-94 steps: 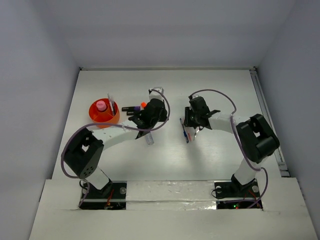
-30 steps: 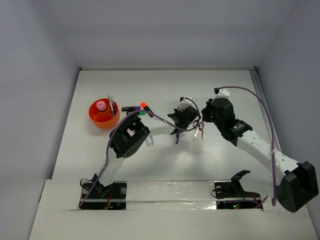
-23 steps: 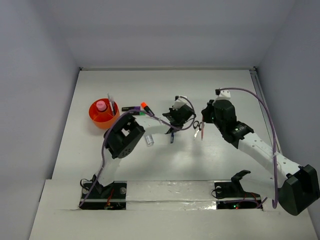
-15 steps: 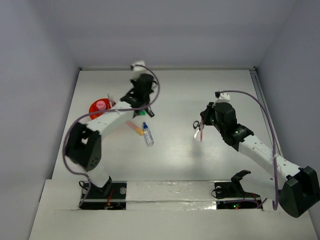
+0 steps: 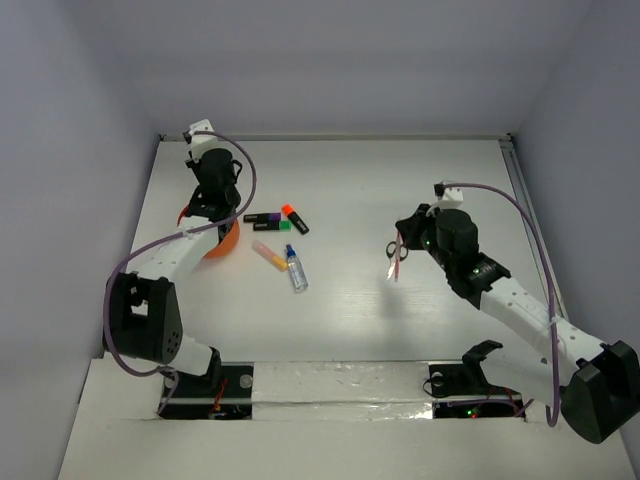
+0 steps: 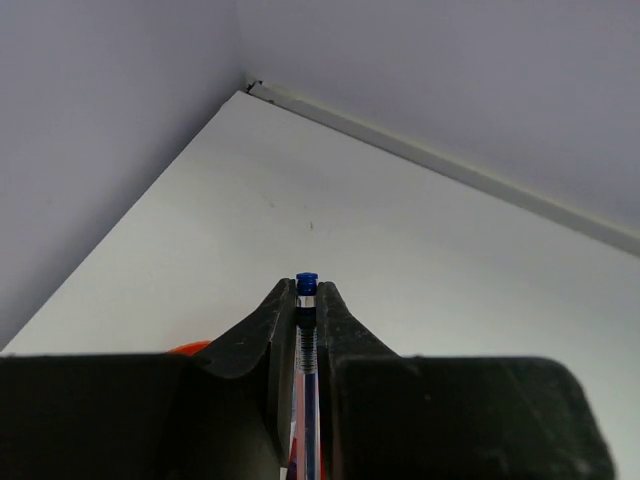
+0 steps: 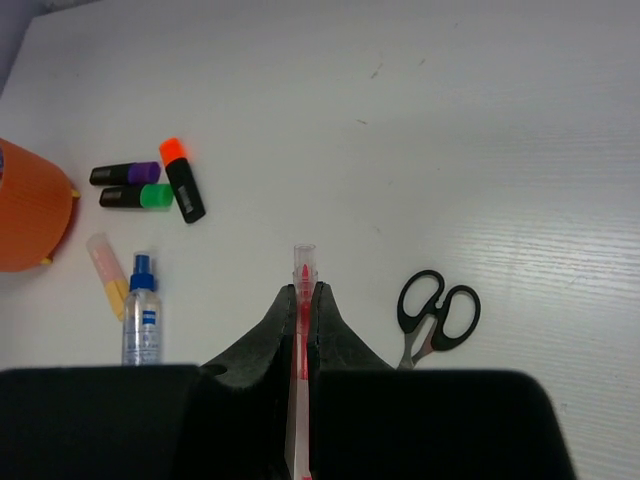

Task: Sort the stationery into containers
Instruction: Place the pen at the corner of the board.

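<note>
The orange cup's rim is beside and below the fingers of my left gripper, so they should stay closed on the blue pen until the pen is lower.
My left gripper [image 5: 208,200] is shut on a thin blue pen [image 6: 306,300] and hovers over the orange cup [image 5: 224,243]; a sliver of the cup's rim [image 6: 190,348] shows under the fingers. My right gripper [image 5: 400,248] is shut on a thin red pen [image 7: 303,262], held above the table right of centre. Black-handled scissors [image 7: 437,315] lie just right of it. Purple [image 5: 262,217], green [image 5: 266,226] and orange [image 5: 295,218] highlighters, a yellow marker [image 5: 268,255] and a blue-capped bottle [image 5: 296,270] lie on the table. The cup's contents are hidden by my left arm.
The white table meets the back wall [image 6: 440,160] close beyond the left gripper, and the left wall [image 5: 100,200] stands beside the cup. A rail [image 5: 530,230] runs along the table's right edge.
My left arm has swung from the table's centre to the far left with the blue pen, ending over the cup and uncovering the loose items. My right gripper has shifted slightly right with the red pen.
</note>
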Tool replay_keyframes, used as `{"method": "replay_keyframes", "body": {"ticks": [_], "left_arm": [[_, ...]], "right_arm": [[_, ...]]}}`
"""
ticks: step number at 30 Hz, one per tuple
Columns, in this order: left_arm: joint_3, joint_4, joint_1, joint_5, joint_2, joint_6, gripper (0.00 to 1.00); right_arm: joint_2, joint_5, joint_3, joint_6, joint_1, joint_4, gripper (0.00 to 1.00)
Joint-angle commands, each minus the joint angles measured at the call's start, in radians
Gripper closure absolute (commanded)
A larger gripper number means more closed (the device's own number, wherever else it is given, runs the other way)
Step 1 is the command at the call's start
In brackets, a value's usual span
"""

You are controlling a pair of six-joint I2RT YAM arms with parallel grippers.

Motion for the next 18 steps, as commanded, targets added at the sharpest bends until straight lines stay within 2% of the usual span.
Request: {"method": "replay_keyframes", "body": {"ticks": [1, 10, 18], "left_arm": [[-0.017, 0.156, 0.002, -0.029, 0.004, 0.123, 1.00], [-0.019, 0.244, 0.002, -0.054, 0.122, 0.302, 1.00], [-0.077, 0.316, 0.002, -0.032, 0.168, 0.321, 1.00]], "right_arm": [[-0.042, -0.003, -0.023, 0.014, -0.005, 0.087, 1.00], [-0.039, 0.021, -0.032, 0.019, -0.005, 0.092, 1.00], [-0.044, 0.043, -0.040, 0.022, -0.005, 0.097, 1.00]]}}
